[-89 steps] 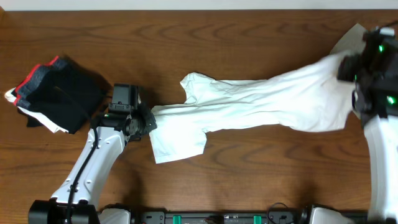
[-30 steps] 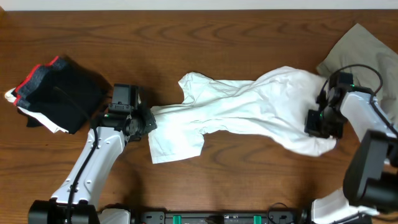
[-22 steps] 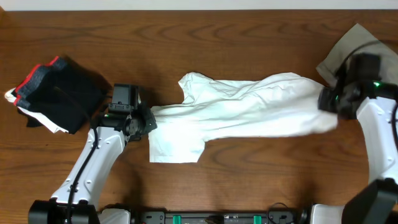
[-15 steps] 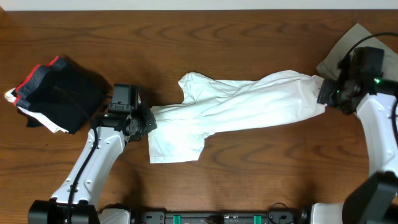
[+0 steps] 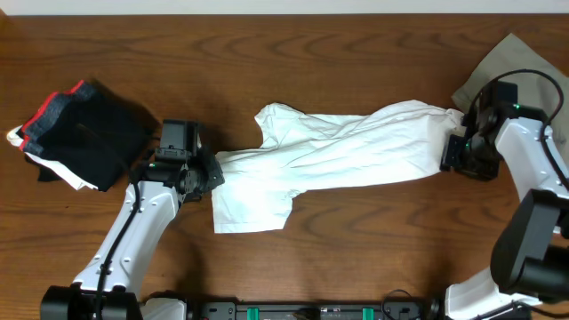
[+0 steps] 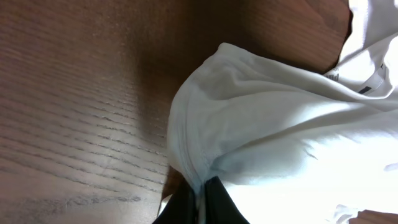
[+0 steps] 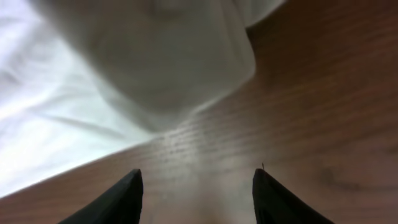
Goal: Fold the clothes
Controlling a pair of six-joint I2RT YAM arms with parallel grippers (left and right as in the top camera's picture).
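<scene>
Next, my right gripper grabs the T-shirt's loose end, opposite my left gripper, to stretch the white T-shirt between both grippers and fold it.
A white T-shirt (image 5: 338,151) lies stretched in a long band across the middle of the table, one sleeve (image 5: 253,209) spread toward the front. My left gripper (image 5: 213,174) is shut on the shirt's left edge. In the left wrist view the white cloth (image 6: 261,124) is pinched between the dark fingers (image 6: 214,202). My right gripper (image 5: 453,154) stands open just past the shirt's right end. In the right wrist view its fingers (image 7: 127,193) are apart over bare wood, the cloth (image 7: 161,68) lying just beyond them.
A stack of black garments with red edging (image 5: 80,133) sits at the far left, behind the left arm. A grey-khaki garment (image 5: 520,58) lies at the back right corner, behind the right arm. The wooden table (image 5: 356,258) shows along the front.
The right gripper lowered the shirt's right end to the table, then opened and let it go. The left gripper has kept its hold and not moved.
</scene>
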